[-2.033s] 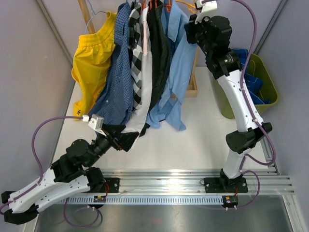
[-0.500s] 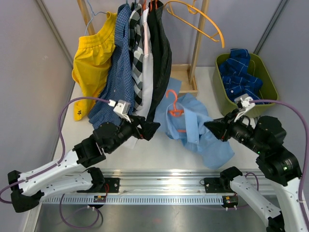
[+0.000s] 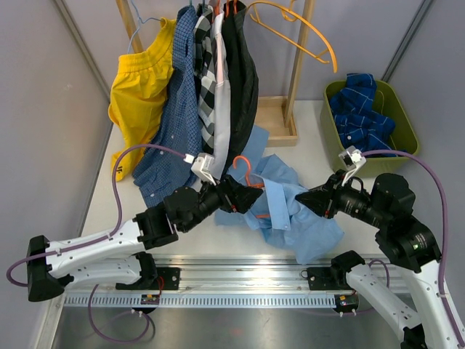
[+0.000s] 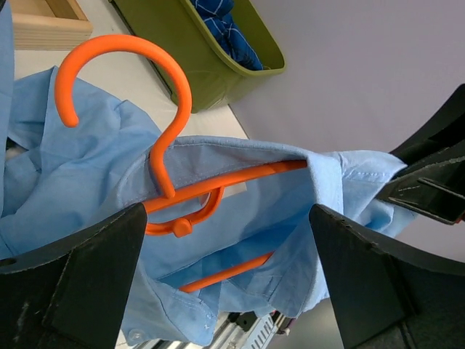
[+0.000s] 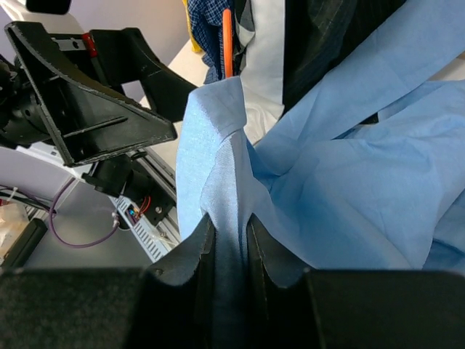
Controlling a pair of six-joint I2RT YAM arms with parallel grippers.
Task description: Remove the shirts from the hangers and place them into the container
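Observation:
I need to grab the orange hanger's neck below the free hook with my left gripper and leave the collar free, so I can pull the hanger out of the shirt.
A light blue shirt [image 3: 294, 214] lies crumpled on the table with an orange hanger [image 3: 249, 174] still in its collar. My right gripper [image 3: 301, 198] is shut on a fold of this shirt [image 5: 349, 189], and the cloth is pinched between the pads [image 5: 229, 233]. My left gripper [image 3: 254, 196] is open, its fingers to either side of the collar and the hanger's neck [image 4: 227, 240] without touching them. The hook [image 4: 145, 80] stands free above the collar. The olive container [image 3: 405, 123] at the right holds a blue check shirt [image 3: 360, 116].
Yellow [image 3: 142, 87] shorts and dark blue check [image 3: 178, 109], black-and-white check [image 3: 205, 73], white [image 3: 220, 109] and black [image 3: 243, 80] shirts hang from the rail at the back. An empty orange hanger [image 3: 305, 29] hangs beside a wooden post [image 3: 298, 65] with a wooden base [image 3: 272, 120].
The right arm has brought the light blue shirt and its hanger down from the rail to the table. Since then the left gripper has moved right, around the collar, and the shirt shifted left.

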